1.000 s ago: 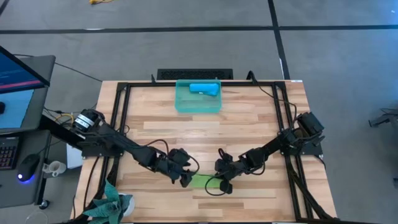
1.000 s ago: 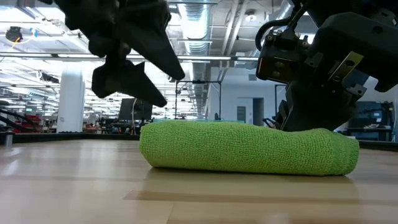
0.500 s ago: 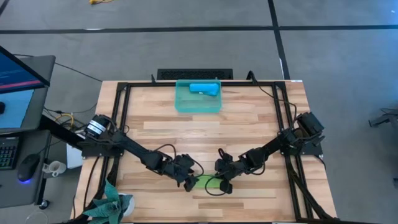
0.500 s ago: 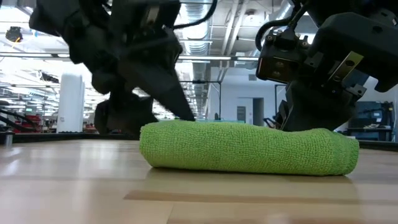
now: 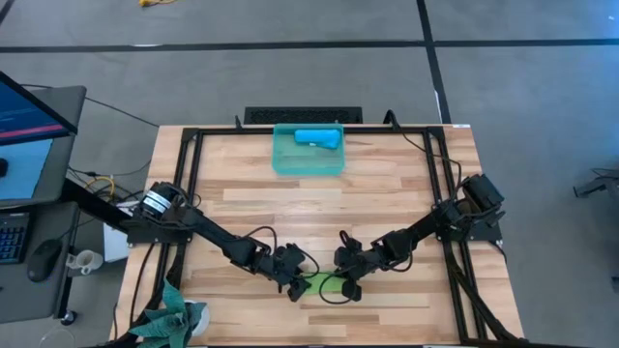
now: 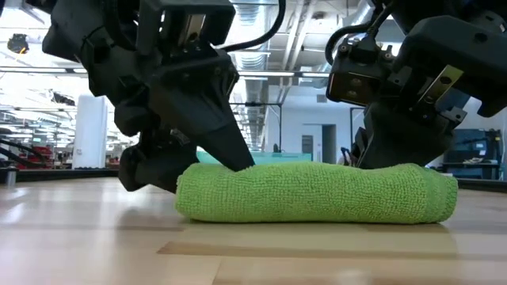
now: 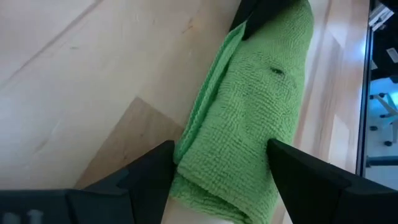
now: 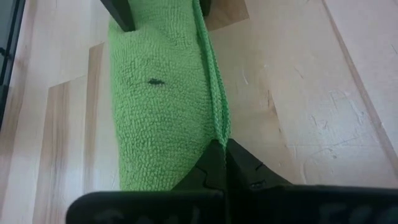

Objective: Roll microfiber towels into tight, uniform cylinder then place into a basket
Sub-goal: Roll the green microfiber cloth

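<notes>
The left gripper grabs the green towel by its loose end next, to keep the green towel rolled tight for the basket.
The lime green towel lies rolled up on the table near its front edge, long side on the wood. My left gripper is open, slanting down over the roll's left end. One finger stands on each side of that end; whether they touch the cloth I cannot tell. My right gripper is shut at the roll's right end. The sky-blue towel lies rolled in the teal basket at the table's far edge. My right gripper pinches the roll's loose outer edge between its two shut fingers, at the roll's right end. It comes slanting down from the table's right. The roll lies flat on the table, its edge running straight into the fingers.
A black frame runs around the table. Bare wood lies between the green roll and the basket. A plant sits at the near left corner. A desk with a monitor stands left of the table.
My left gripper has come down and toward the green roll's left end, from above and behind it to astride it, its fingers still wide apart. The roll and my right gripper have stayed in place.
</notes>
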You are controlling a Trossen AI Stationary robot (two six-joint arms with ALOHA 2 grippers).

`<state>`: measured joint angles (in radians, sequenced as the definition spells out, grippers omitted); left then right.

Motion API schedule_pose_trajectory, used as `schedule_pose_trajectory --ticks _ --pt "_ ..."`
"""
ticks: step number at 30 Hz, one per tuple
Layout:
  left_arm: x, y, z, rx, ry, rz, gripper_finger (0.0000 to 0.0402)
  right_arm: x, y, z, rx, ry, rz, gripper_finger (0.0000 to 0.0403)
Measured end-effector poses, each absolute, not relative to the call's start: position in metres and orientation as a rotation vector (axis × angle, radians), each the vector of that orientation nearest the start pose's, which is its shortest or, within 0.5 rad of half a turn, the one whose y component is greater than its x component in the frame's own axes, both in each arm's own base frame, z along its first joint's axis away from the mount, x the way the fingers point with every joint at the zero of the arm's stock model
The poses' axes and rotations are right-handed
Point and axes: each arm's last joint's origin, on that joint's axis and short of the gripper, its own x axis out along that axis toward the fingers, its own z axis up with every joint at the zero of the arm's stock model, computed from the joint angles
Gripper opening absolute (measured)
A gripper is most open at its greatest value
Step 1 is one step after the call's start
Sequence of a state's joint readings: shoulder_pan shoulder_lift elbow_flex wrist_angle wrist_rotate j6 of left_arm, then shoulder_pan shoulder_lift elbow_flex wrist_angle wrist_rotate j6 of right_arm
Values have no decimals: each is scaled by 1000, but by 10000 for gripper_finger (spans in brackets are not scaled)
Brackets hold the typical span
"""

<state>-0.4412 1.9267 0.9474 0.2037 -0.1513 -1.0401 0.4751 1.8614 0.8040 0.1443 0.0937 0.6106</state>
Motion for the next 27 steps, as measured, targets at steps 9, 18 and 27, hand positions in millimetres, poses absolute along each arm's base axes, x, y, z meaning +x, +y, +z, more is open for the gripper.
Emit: schedule_pose_trajectory --ticks 9,18,27 --pt "334 -153 113 -751 807 131 244 292 147 96 306 948 73 17" --pt "334 -152 111 -720 813 126 179 292 147 96 307 948 73 14" --pt "334 -150 110 -694 806 130 108 292 147 96 307 948 73 12"
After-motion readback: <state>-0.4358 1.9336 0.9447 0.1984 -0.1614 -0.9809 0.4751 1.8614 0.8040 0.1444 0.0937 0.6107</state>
